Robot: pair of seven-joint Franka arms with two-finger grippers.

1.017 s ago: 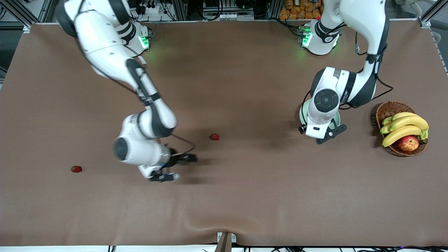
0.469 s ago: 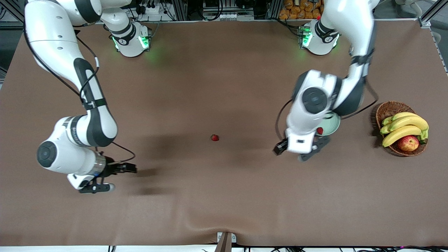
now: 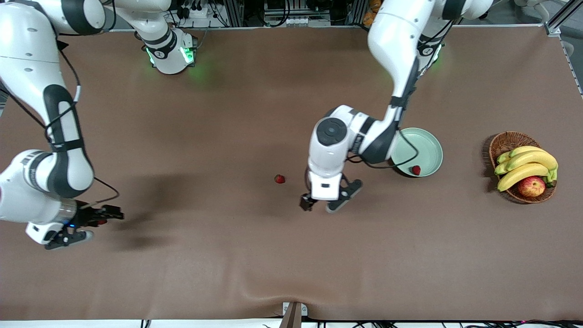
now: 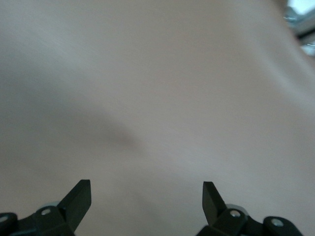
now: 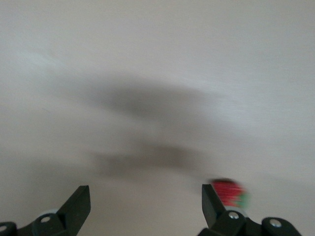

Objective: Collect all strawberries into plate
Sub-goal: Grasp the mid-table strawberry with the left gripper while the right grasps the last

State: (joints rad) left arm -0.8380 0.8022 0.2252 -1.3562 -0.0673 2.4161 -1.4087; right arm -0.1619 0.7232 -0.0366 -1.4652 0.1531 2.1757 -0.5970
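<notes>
The right gripper grabs the third strawberry by its red body (image 3: 102, 222) next, to collect it into the pale green plate (image 3: 428, 142).
The pale green plate (image 3: 428, 142) lies toward the left arm's end of the table, with one strawberry (image 3: 416, 170) in it at the rim nearest the front camera. A second strawberry (image 3: 279, 179) lies on the brown table near the middle. My left gripper (image 3: 322, 206) (image 4: 146, 196) is open and empty, low over bare table beside that strawberry. A third strawberry (image 3: 101, 222) (image 5: 229, 192) lies near the right arm's end. My right gripper (image 3: 98, 225) (image 5: 146, 196) is open, low over the table, with this strawberry close by one fingertip (image 5: 210, 199).
A brown wicker basket (image 3: 505, 142) with bananas (image 3: 528, 165) and an apple (image 3: 531, 186) stands at the left arm's end, beside the plate. The brown table cloth (image 3: 273, 255) has a small ripple at the edge nearest the front camera.
My right arm swung toward its end of the table and now hovers at the strawberry there. My left arm left the plate and moved to the table's middle, uncovering the plate and its strawberry.
</notes>
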